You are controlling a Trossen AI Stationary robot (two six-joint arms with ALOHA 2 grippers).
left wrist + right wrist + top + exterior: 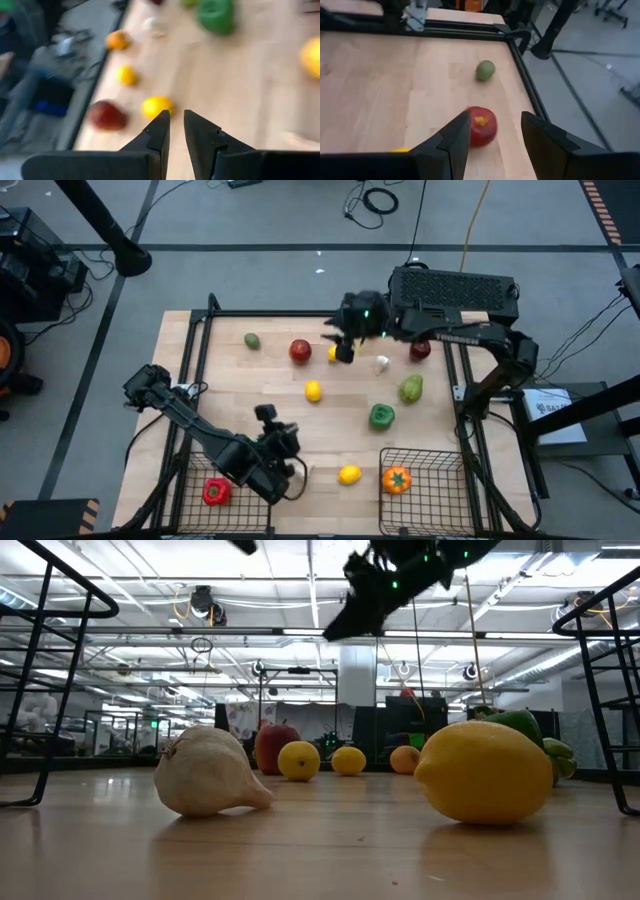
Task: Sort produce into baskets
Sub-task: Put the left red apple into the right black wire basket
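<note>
My right gripper will next take hold of the red apple by its stem end (300, 351) (481, 121) to sort produce into the baskets.
Produce lies loose on the wooden table (240, 400): a red apple (300, 351), a green fruit (252, 340), lemons (313, 390) (349, 474), a white garlic bulb (382, 362), a green pepper, a green chayote (381, 415) (411, 388) and another red apple (420, 350). A red pepper (215, 492) sits in the left basket (190, 480). An orange tomato (396, 479) sits in the right basket (440, 480). My right gripper (337, 349) (495, 135) hangs open above the far middle, pointing at the red apple (481, 126). My left gripper (292, 448) (176, 130) hovers near the left basket with only a narrow gap and nothing in it.
Black frame rails (200, 350) run along the table's left, far and right sides. A dark box (455, 290) stands at the far right behind my right arm. In the low view, the garlic bulb (210, 772) and a lemon (483, 772) lie closest to the camera.
</note>
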